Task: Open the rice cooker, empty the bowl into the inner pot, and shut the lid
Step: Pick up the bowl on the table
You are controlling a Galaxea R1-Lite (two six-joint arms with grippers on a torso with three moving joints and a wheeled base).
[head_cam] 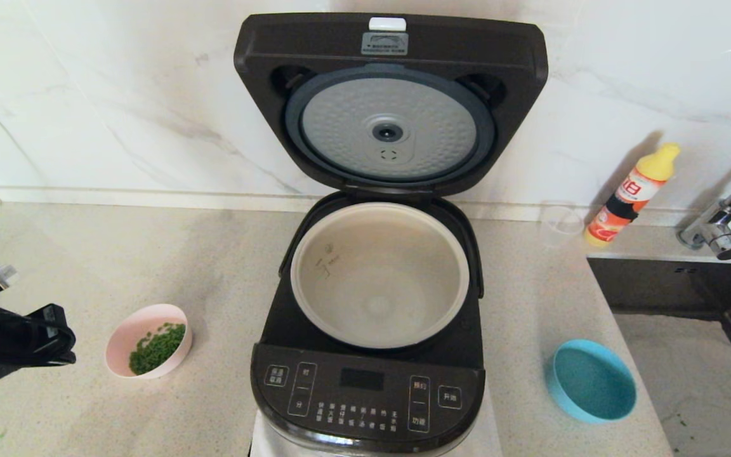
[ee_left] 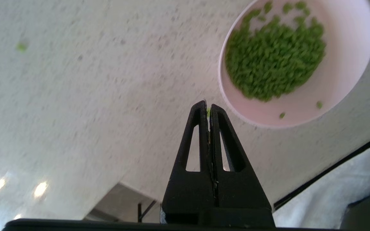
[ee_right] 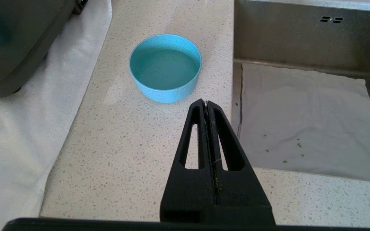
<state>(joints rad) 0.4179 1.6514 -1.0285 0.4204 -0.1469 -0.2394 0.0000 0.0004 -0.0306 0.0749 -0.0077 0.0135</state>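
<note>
My left gripper grabs the pink bowl by its rim next, to pour the green bits into the inner pot [head_cam: 379,274].
The black rice cooker [head_cam: 365,393] stands in the middle with its lid [head_cam: 391,101] raised upright, showing the dimpled silver disc. The pale inner pot [head_cam: 379,274] looks empty. A pink bowl [head_cam: 148,339] of green bits sits on the counter left of the cooker; it also shows in the left wrist view [ee_left: 342,73]. My left gripper [ee_left: 208,104] is shut and empty, over the counter just short of the pink bowl; its arm is at the far left [head_cam: 16,336]. My right gripper [ee_right: 206,102] is shut and empty, near a blue bowl [ee_right: 165,67].
The blue bowl [head_cam: 591,379] of water sits right of the cooker. A clear cup [head_cam: 561,223] and an orange bottle [head_cam: 632,193] stand at the back right. A sink [head_cam: 689,330] with a tap [head_cam: 721,231] lies right. A white cloth [ee_right: 18,128] lies under the cooker.
</note>
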